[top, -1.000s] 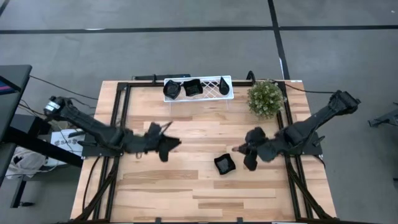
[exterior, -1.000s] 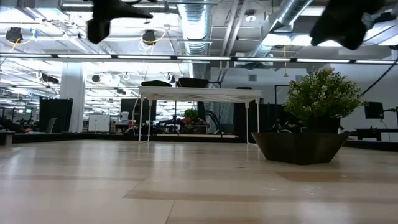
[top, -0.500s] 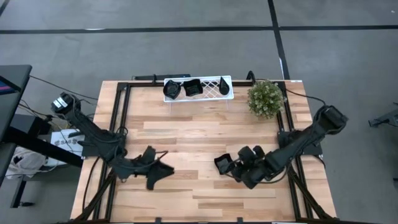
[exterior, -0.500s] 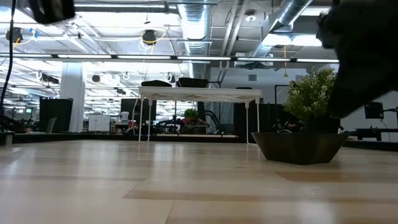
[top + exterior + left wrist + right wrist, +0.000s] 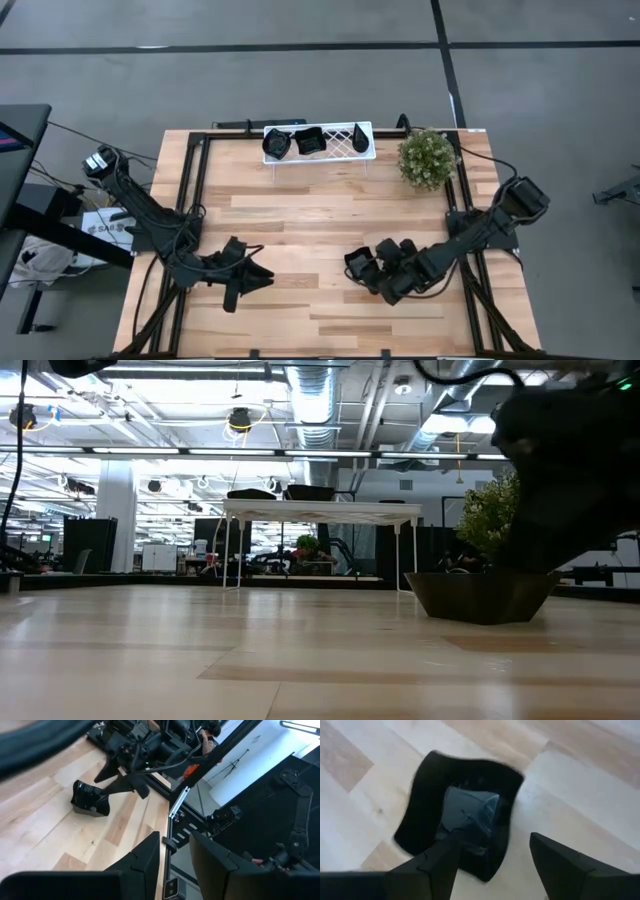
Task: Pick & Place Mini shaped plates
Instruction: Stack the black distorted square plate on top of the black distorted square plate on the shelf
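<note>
The squarish black plate should go onto the matching plate on the white lattice shelf, so my right gripper needs to grab it next by its wavy rim [image 5: 504,840].
A squarish glossy black mini plate [image 5: 360,264] with a wavy rim rests bottom-down on the wooden table, right of the middle. My right gripper [image 5: 369,273] stands open low over it from the right. In the right wrist view the plate [image 5: 432,795] lies left of the middle with bare wood around it; one finger [image 5: 437,865] stands over its near rim, the other [image 5: 565,865] outside it over bare wood. My left gripper [image 5: 260,278] waits open near the table's near left, nothing between its fingers [image 5: 145,862]. Three more black plates [image 5: 309,140] sit in the white lattice tray [image 5: 338,146] at the far edge. My right gripper comes at the plate slanting down from the table's right, one finger over the rim [image 5: 470,855] nearest it. I cannot tell whether that finger touches the plate. The plate sits flat on the table.
A green bushy plant [image 5: 427,158] in a dark pot [image 5: 480,595] stands at the far right. Black frame rails [image 5: 195,190] run along the table's left and right sides. Bare wood lies between the tray and the two grippers.
My right gripper has gone toward the table's near edge and leftward, coming down beside the lone plate. My left gripper has drawn back toward the near left corner. The plate has stayed where it was.
</note>
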### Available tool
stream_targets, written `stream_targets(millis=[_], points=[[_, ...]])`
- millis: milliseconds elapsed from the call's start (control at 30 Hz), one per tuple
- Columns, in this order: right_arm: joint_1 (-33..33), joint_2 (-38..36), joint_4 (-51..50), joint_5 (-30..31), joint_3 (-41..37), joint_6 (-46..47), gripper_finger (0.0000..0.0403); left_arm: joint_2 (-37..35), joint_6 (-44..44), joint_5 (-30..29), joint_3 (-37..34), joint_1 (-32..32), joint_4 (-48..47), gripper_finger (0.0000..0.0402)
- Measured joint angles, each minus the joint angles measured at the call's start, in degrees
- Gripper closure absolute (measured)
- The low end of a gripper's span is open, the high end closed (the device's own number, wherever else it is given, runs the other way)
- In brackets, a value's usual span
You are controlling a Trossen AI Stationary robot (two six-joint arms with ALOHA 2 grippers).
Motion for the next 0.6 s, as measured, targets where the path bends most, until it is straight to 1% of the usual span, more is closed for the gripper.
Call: stream_targets(millis=[200, 400, 500, 600], points=[[-2.51, 1.54, 0.09, -0.13, -0.07, -3.35, 0.0181, 0.0, -1.08, 0.01, 0.0, -0.35, 0.4, 0.0294], [-4.79, 3.87, 2.98, -4.59, -0.11, -7.08, 0.0195, 0.0, -1.45, 0.01, 0.0, -0.85, 0.76, 0.0294], [-5.11, 4.73, 4.34, -6.11, -0.13, -7.52, 0.0208, 0.0, -1.61, 0.01, 0.0, -1.11, 0.87, 0.0294], [-5.35, 5.14, 5.29, -6.59, -0.13, -7.33, 0.023, 0.0, -1.61, 0.03, 0.0, -1.13, 0.87, 0.0294]])
